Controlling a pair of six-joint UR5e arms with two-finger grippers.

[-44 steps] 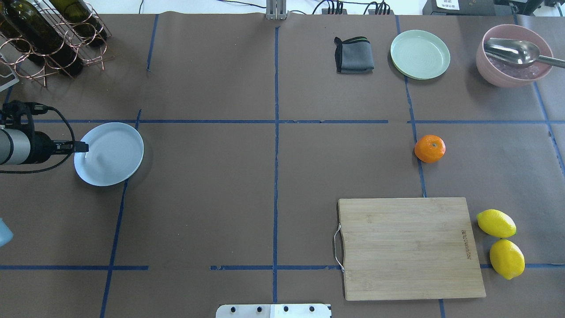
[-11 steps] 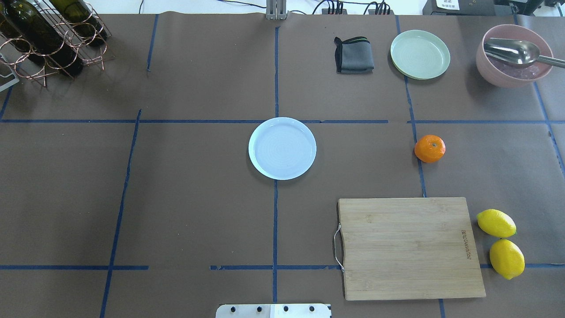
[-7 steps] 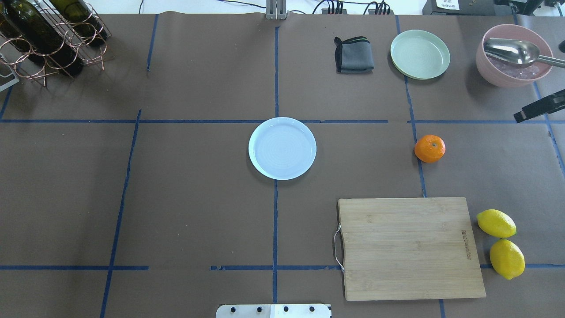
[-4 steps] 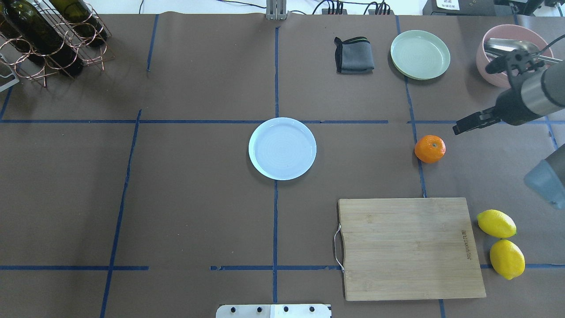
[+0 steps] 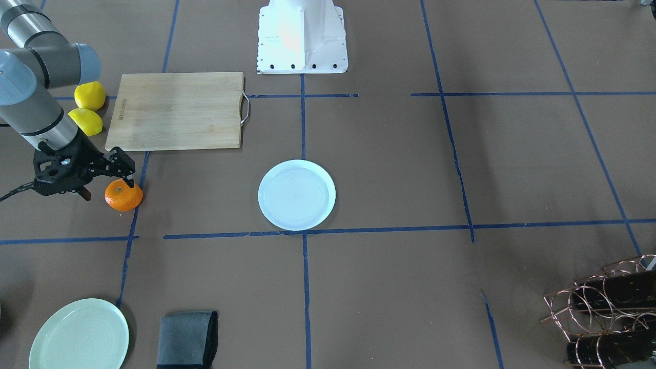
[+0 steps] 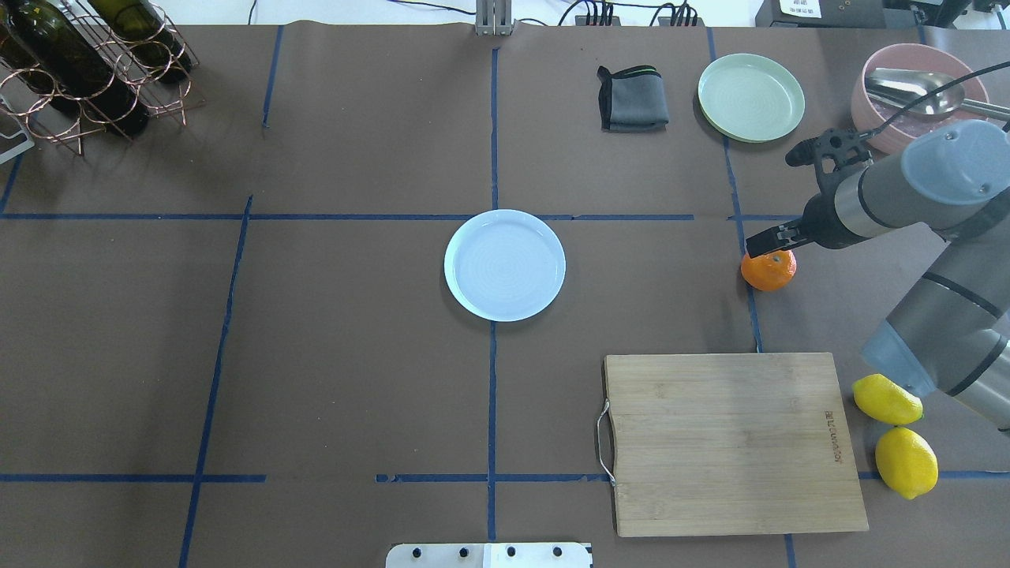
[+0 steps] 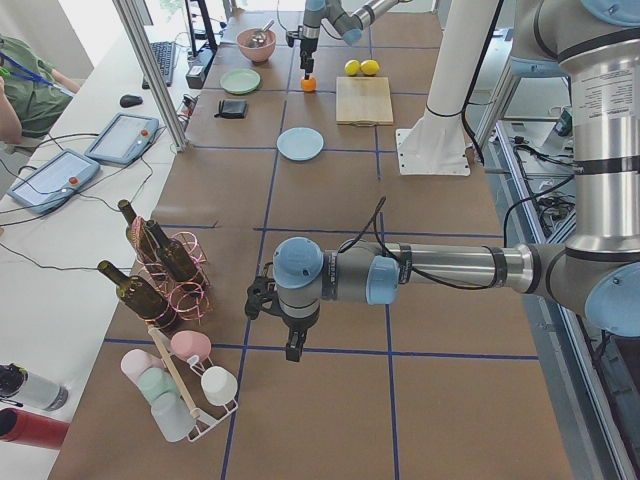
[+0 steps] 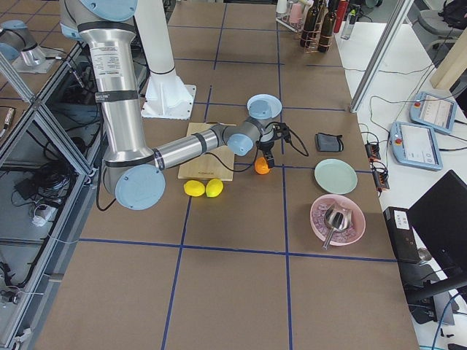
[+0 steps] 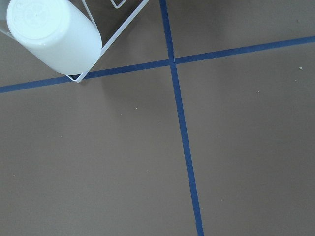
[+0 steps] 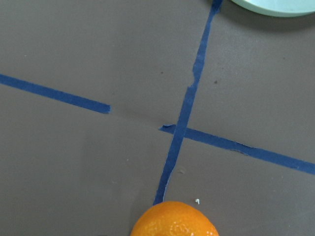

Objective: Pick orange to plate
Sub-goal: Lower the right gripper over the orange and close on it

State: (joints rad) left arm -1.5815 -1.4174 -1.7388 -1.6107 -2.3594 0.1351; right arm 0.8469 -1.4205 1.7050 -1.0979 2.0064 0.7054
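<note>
Next, my right gripper grabs the orange by its round sides, to set the orange (image 5: 123, 196) onto the bluish-white plate (image 5: 296, 195).
The orange (image 6: 768, 270) rests on a blue tape line right of centre, also seen as the orange (image 5: 123, 196) and at the bottom edge of the right wrist view (image 10: 174, 220). My right gripper (image 5: 106, 185) hovers just above it, open, fingers spread and nothing between them; from overhead the right gripper (image 6: 775, 241) overlaps the orange's far edge. The pale bluish-white plate (image 6: 505, 265) sits bare at the table's centre. My left gripper (image 7: 291, 348) hangs over the table far to the left; I cannot tell whether it is open or shut.
A wooden cutting board (image 6: 738, 442) lies near the orange, with two lemons (image 6: 888, 398) at its right. A pale green plate (image 6: 751, 97), a grey cloth (image 6: 631, 99) and a pink bowl (image 6: 892, 118) stand at the back right. A bottle rack (image 6: 87, 63) sits back left.
The plate went from the left side to the centre. The left arm left the overhead view. The right arm came in from the right and moved left over the orange.
</note>
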